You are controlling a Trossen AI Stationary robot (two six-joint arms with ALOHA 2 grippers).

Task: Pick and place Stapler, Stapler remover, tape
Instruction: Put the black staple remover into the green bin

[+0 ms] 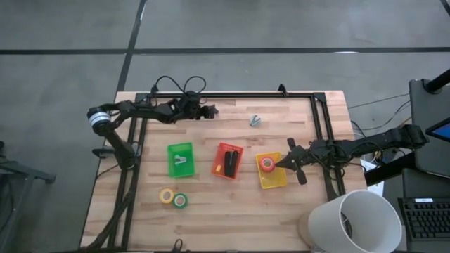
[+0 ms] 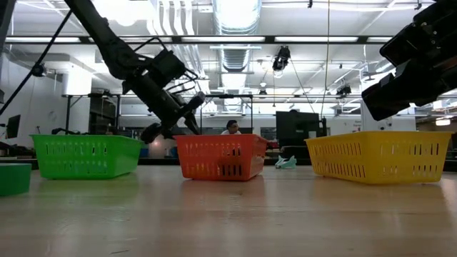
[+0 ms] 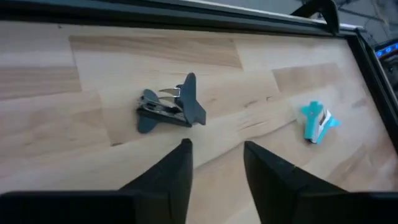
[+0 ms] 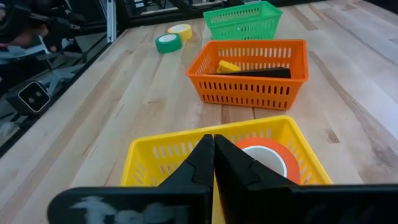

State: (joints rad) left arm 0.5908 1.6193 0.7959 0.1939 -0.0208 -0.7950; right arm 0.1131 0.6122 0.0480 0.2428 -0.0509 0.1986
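I need to grab the dark stapler remover next with my left gripper by its plastic wing (image 3: 191, 102) beside the metal teeth. Then I will place it in the green bin.
A dark claw-shaped stapler remover (image 3: 168, 109) lies on the bare wood just beyond my left gripper (image 3: 217, 154), which is open above the table's far left with nothing between its fingers. A teal stapler remover (image 3: 317, 122) lies farther toward the table's right (image 1: 255, 121). The black stapler (image 4: 255, 73) lies in the orange bin (image 1: 228, 161). An orange tape roll (image 4: 264, 155) lies in the yellow bin (image 1: 273, 180), with my right gripper (image 4: 213, 149) shut just above the bin's rim. A yellow tape roll (image 1: 166, 196) and a green one (image 1: 181, 201) lie flat near the front edge.
A green bin (image 1: 180, 159) with a small pale thing inside stands left of the orange bin. A black frame rail (image 1: 232, 95) and cables run along the far edge. A large white cylinder (image 1: 351, 221) sits off the table's near right corner. Bare wood lies between the bins and the far rail.
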